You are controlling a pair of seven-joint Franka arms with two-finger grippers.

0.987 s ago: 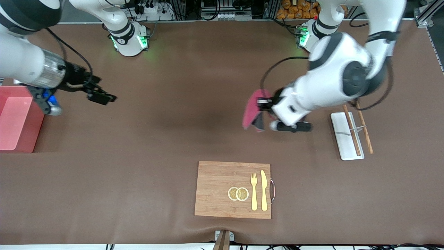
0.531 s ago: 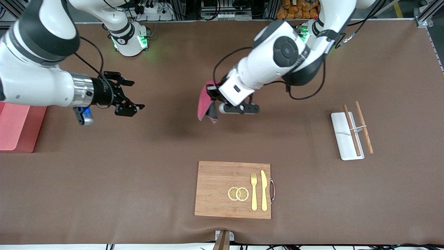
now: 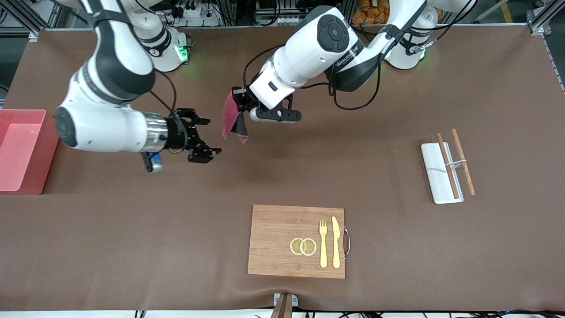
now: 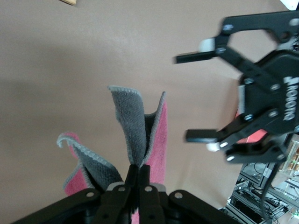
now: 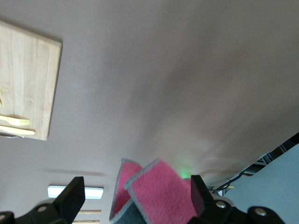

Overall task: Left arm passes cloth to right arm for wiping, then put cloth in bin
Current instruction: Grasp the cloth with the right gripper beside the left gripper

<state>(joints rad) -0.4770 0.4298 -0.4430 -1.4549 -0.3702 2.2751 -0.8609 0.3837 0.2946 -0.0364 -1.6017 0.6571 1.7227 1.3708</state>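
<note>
The robot's right gripper should take over the wiping, so it should grab the cloth [image 3: 230, 123] right beside the left gripper next. The left gripper still holds the cloth.
The cloth [image 3: 231, 118], maroon-red with a grey underside, hangs in the air over the bare mat, pinched at its top edge by my left gripper [image 3: 239, 102]. In the left wrist view the left gripper [image 4: 138, 171] is shut on the folded cloth [image 4: 158, 140]. My right gripper [image 3: 211, 136] is open beside the hanging cloth, its fingertips pointing at it and a small gap away. In the right wrist view the cloth [image 5: 161, 186] shows between the spread fingers [image 5: 70, 196]. The pink-red bin [image 3: 48, 157] stands at the right arm's end of the table.
A wooden cutting board [image 3: 282, 240] with a fork, a knife and two lemon slices lies nearer the front camera. A white tray [image 3: 435, 176] with wooden chopsticks lies toward the left arm's end.
The left arm has carried the cloth toward the right arm's end of the table. The right arm has swung from the bin toward the middle, and its open gripper now faces the cloth.
</note>
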